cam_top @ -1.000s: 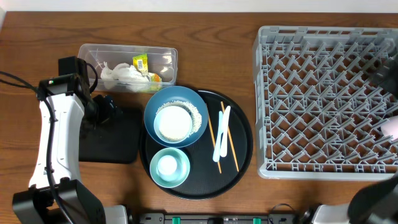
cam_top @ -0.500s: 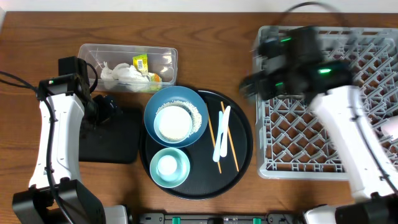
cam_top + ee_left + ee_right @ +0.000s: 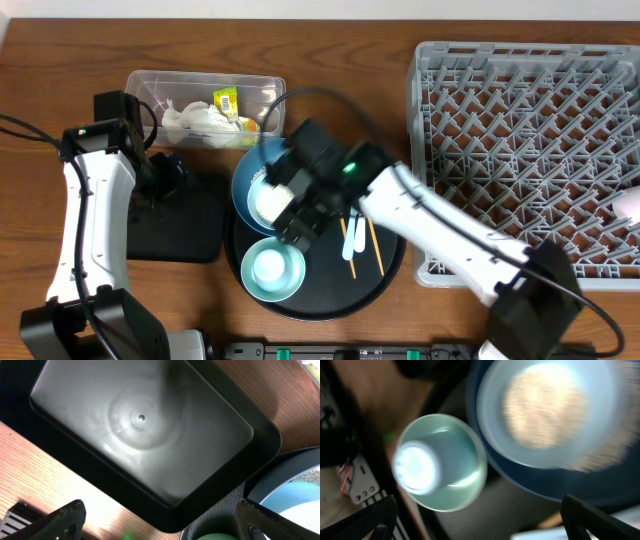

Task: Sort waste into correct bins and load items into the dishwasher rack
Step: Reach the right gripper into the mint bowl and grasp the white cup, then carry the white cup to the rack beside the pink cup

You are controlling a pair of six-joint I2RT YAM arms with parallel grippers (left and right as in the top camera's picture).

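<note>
I should next use my right gripper to grab the white cup in the teal bowl across the cup's sides near its bottom. Then my right gripper can load the cup with its opening first into the rack (image 3: 530, 150).
The clear tub (image 3: 262, 92) at the back holds crumpled napkins (image 3: 195, 122) and a yellow-green wrapper (image 3: 227, 99). My left gripper (image 3: 168, 180) (image 3: 160, 529) hangs open over the shallow black tray (image 3: 195, 225) (image 3: 140, 425), holding nothing. My right gripper (image 3: 300, 205) (image 3: 480, 527) is open and empty above the round tray, over the blue bowl (image 3: 242, 190) (image 3: 555, 480) and teal bowl (image 3: 272, 268) (image 3: 445, 460). The blue bowl holds a white cup with rice (image 3: 545, 410), and the teal bowl holds another white cup (image 3: 417, 467). Two pale knives and chopsticks (image 3: 376, 250) lie beside them. The grey rack (image 3: 530, 150) is at the right.
The bowls, knives and chopsticks rest on a large round black tray (image 3: 392, 262) (image 3: 222, 510). A small white thing (image 3: 630, 205) lies at the rack's right edge. The right arm stretches across from the front right. The right wrist view is blurred.
My right arm has swept left from the rack side to above the bowls on the round tray. The left arm has stayed still.
</note>
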